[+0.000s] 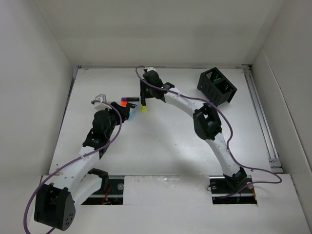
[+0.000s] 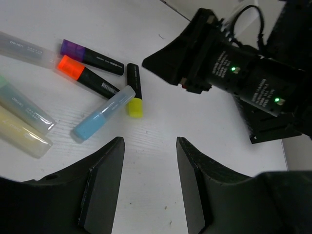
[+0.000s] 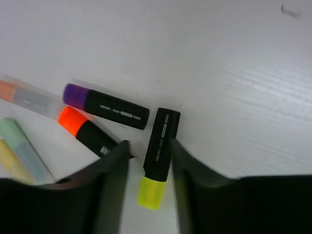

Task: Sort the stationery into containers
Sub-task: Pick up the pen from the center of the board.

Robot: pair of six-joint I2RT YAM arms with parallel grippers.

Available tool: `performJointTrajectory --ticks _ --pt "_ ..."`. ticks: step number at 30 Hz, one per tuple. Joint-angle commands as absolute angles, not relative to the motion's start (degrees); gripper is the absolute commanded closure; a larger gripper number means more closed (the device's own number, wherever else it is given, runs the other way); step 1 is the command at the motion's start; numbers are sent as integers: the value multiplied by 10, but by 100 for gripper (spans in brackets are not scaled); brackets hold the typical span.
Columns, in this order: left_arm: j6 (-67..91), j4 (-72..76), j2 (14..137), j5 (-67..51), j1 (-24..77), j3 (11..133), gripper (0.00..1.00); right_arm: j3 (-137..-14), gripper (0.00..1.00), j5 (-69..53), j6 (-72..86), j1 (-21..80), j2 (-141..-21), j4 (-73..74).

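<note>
My right gripper grabs the yellow-capped black marker by its black body (image 1: 143, 101) next, since the yellow cap stays free to enter the box (image 1: 217, 87).
A yellow-capped black marker (image 3: 158, 156) lies on the white table between the fingers of my right gripper (image 3: 148, 146), which is open and straddles it with a small gap on the left side. It also shows in the top view (image 1: 144, 108) under the right gripper (image 1: 144, 100). Beside it lie a purple-capped marker (image 3: 105, 106), an orange-capped marker (image 3: 85, 130) and a light blue one (image 2: 103, 113). My left gripper (image 2: 149, 144) is open and empty, just in front of this cluster. The black two-compartment box (image 1: 217, 87) stands at the back right.
Pale translucent highlighters (image 2: 22, 122) lie at the left of the cluster. The right arm's wrist (image 2: 234, 73) hangs close behind and to the right of the left gripper. White walls enclose the table on the left, back and right.
</note>
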State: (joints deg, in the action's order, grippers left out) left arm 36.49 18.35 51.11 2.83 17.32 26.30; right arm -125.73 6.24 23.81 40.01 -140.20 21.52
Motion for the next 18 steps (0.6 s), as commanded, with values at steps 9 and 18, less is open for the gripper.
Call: performJointTrajectory --ticks 9,18 --pt "369 210 510 -11 177 286 57 -1368 37 114 256 401 -1466 293" --pt "369 223 504 -12 177 279 57 -1375 38 114 250 411 -1494 310"
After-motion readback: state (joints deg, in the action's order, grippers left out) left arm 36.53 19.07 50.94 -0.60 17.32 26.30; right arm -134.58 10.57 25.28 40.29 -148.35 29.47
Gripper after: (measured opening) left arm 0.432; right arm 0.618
